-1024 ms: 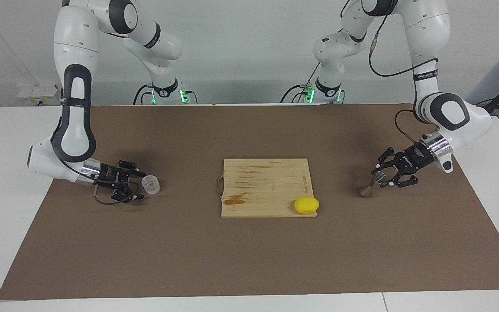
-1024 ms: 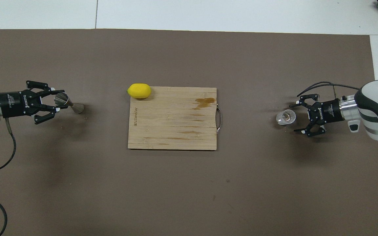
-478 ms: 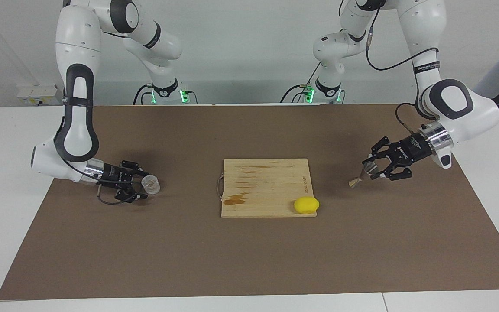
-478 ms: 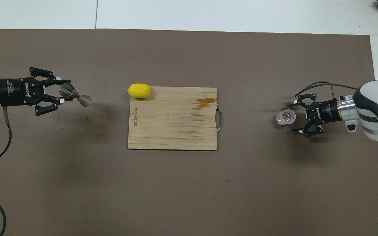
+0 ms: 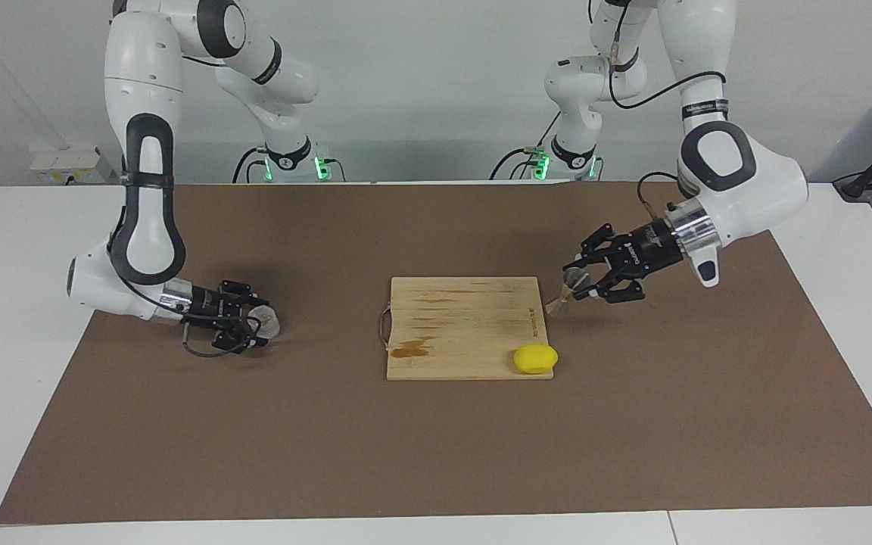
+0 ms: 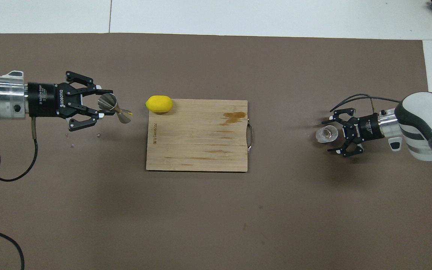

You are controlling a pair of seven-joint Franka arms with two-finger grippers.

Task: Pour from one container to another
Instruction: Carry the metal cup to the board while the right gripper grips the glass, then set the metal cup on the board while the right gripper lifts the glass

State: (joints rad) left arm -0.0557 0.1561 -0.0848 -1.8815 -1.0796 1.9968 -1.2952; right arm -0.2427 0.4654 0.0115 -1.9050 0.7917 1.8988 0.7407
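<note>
The right gripper grabs the cup by its side [image 6: 331, 135] next, which keeps the clear glass cup's opening [image 6: 329, 132] free for pouring.
The small clear glass cup [image 5: 268, 322] [image 6: 325, 134] stands on the brown mat toward the right arm's end of the table. My right gripper [image 5: 254, 322] [image 6: 332, 136] is low at the mat, open, with one finger on each side of the cup. My left gripper [image 5: 583, 280] [image 6: 101, 104] is shut on the upper cone of the metal jigger [image 5: 566, 289] [image 6: 114, 108]. It holds the jigger tilted in the air over the mat, beside the cutting board's edge.
A wooden cutting board [image 5: 466, 325] [image 6: 197, 142] with a metal handle and a brown stain lies mid-table. A yellow lemon [image 5: 534, 358] [image 6: 159, 104] sits at its corner toward the left arm's end, farther from the robots.
My left gripper has lifted the jigger off the mat and carried it toward the cutting board. My right gripper has crept forward until its fingers reach around the glass cup.
</note>
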